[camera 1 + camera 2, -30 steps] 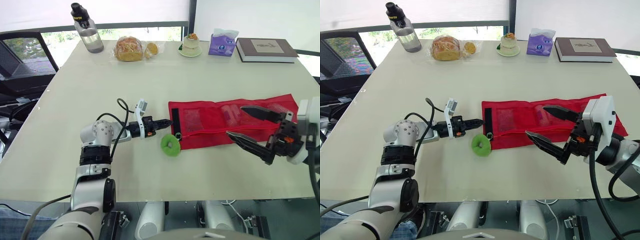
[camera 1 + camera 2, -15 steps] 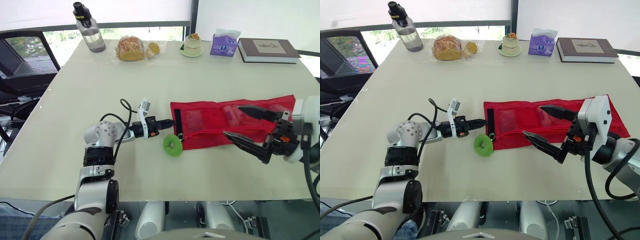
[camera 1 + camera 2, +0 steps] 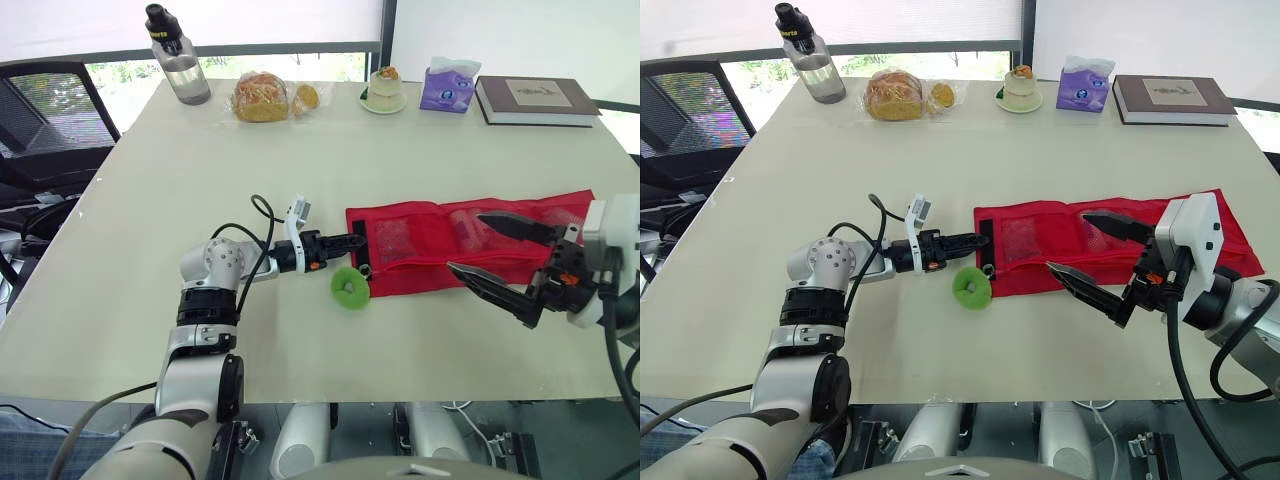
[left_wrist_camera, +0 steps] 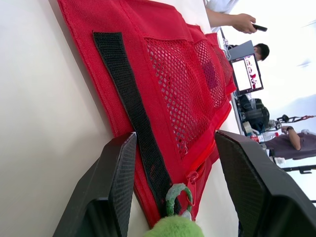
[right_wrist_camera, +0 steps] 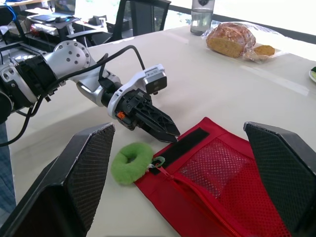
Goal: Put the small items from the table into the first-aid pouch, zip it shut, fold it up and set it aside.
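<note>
The pouch (image 3: pixel 425 250) is lying flat across the table, and the robot's left gripper needs to grab it next by the pouch's edge beside its black piece of velcro.
The red mesh first-aid pouch (image 3: pixel 425 250) lies unfolded across the table's near right. A black velcro strip (image 4: pixel 123 89) runs across its left end. A fuzzy green ring (image 3: pixel 350 289) lies on the table at that end, hooked to the zipper pull. Small items show faintly through the mesh pockets. My left gripper (image 3: pixel 358 240) lies low on the table, open, its tips at the velcro strip with nothing held. My right gripper (image 3: pixel 466 242) hovers wide open above the pouch's middle, empty.
Along the far edge stand a water bottle (image 3: pixel 178 55), bagged bread (image 3: pixel 262 97), a small cake on a plate (image 3: pixel 384 90), a purple tissue pack (image 3: pixel 447 88) and a book (image 3: pixel 537 100). A black chair (image 3: pixel 50 110) stands at the left.
My left gripper slid right along the table to the pouch's left end and its fingers opened from shut. The right gripper stayed in place, still open.
</note>
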You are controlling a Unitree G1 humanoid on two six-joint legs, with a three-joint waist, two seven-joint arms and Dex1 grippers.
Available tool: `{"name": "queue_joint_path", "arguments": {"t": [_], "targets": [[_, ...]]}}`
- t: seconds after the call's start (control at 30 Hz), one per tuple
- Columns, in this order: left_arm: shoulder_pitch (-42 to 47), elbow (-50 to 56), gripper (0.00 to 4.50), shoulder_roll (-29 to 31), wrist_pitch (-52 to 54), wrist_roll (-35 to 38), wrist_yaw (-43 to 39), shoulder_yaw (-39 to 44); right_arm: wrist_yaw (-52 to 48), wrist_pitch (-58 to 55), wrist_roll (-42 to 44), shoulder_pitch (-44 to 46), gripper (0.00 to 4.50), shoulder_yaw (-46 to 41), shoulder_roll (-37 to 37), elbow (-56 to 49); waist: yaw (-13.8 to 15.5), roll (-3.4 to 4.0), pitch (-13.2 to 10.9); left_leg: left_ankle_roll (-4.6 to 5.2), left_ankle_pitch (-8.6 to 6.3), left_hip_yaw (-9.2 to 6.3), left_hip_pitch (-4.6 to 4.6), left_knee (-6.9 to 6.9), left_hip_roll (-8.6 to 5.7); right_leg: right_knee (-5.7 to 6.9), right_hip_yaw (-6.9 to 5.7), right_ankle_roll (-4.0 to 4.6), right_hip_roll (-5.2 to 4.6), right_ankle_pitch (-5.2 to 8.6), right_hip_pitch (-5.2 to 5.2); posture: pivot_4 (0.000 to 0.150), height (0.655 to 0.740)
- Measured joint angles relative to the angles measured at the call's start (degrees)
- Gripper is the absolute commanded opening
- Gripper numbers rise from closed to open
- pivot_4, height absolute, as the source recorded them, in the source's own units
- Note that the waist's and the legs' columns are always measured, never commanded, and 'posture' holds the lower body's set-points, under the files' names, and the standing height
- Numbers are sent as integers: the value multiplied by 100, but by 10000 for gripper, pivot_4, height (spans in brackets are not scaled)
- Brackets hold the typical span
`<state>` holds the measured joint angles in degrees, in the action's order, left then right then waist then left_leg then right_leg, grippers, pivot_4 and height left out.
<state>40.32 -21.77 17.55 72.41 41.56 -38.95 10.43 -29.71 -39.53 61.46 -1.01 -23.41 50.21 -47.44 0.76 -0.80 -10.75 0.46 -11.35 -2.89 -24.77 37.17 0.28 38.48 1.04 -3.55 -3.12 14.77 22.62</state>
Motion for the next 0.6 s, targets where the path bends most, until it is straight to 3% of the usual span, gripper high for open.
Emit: {"name": "queue_joint_path", "arguments": {"t": [0.37, 0.6], "targets": [[-7, 381, 26704, 315, 143, 138, 25, 249, 27, 93, -16, -150, 45000, -8, -18, -82, -10, -2, -1, 0, 0, 0, 1, -1, 3, 0, 0, 0, 1, 0, 1, 1500, 7332], [-68, 606, 26704, 298, 436, 153, 506, 427, 3, 166, -74, -149, 45000, 1, -19, -86, -6, -2, -2, 0, 0, -1, 1, -1, 2, 0, -1, -1, 1, 0, 1, 1500, 7332]]}}
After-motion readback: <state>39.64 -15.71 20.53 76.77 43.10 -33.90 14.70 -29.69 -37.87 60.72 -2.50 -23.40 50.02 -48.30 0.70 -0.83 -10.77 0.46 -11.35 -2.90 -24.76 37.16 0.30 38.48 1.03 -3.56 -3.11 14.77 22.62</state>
